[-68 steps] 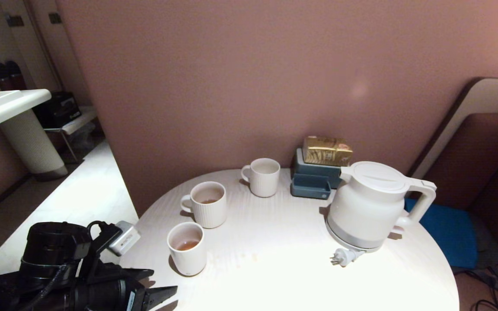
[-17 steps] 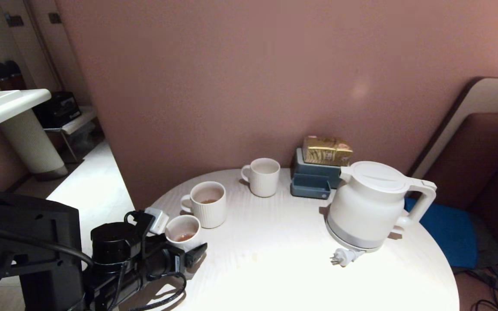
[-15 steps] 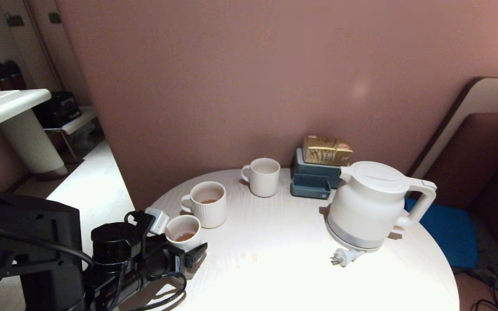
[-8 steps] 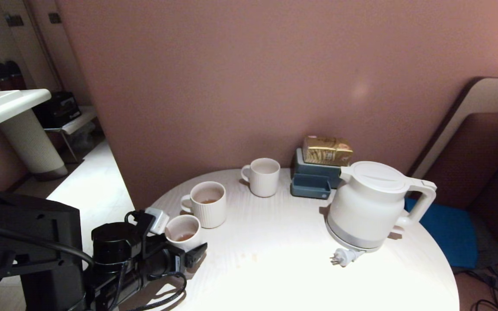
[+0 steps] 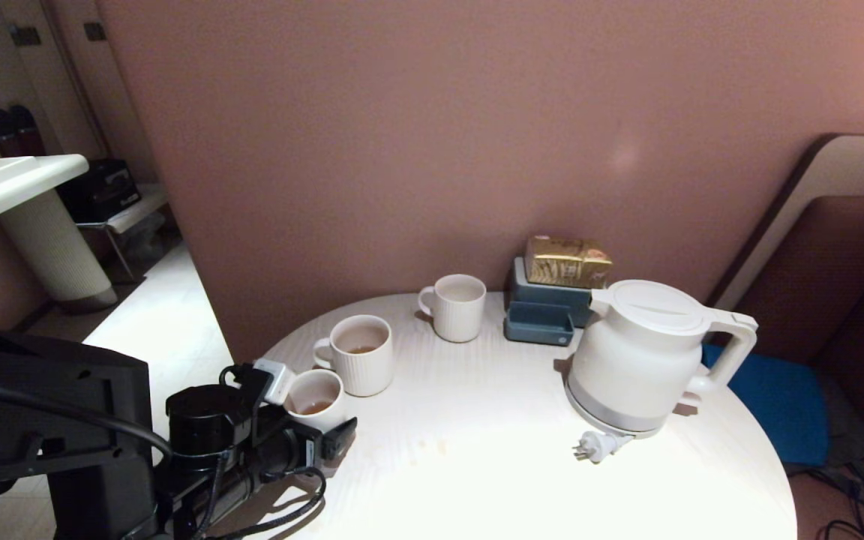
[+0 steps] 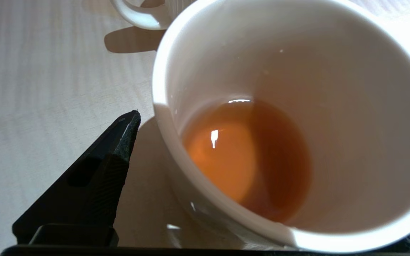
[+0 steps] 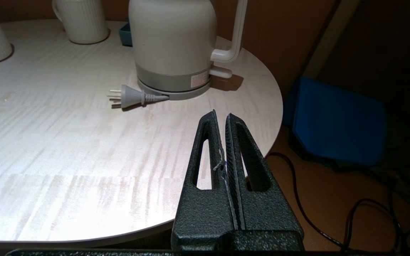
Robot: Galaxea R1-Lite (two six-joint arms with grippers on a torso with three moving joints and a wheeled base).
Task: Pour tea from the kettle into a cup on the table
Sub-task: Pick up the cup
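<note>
I should next use my left gripper to hold the small white cup by its outer side (image 5: 330, 418). This keeps my gripper's fingers out of the tea (image 5: 316, 392) that is already in the small white cup.
The small smooth white cup (image 5: 314, 397) stands at the round white table's (image 5: 492, 472) left edge, with a little reddish-brown tea (image 6: 244, 160) in its bottom. My left gripper (image 5: 319, 421) reaches in level from the left and stands open round the cup. One black finger (image 6: 94, 185) shows beside the cup wall with a gap; the other is hidden behind the cup. The white kettle (image 5: 642, 360) sits on its base at the right, lid shut. My right gripper (image 7: 221, 115) is shut and empty over the table's near right edge, short of the kettle (image 7: 171, 39).
Two ribbed mugs with handles (image 5: 361, 352) (image 5: 458, 306) stand behind the cup. A blue box (image 5: 544, 311) with a gold packet (image 5: 567, 261) is against the wall. The kettle's plug (image 5: 597, 446) lies loose in front of it. A blue cushion (image 5: 777, 397) lies past the right edge.
Since the oldest frame my left gripper has come forward over the table edge to straddle the cup, which now stands slightly farther back. Over the last second only a small shift.
</note>
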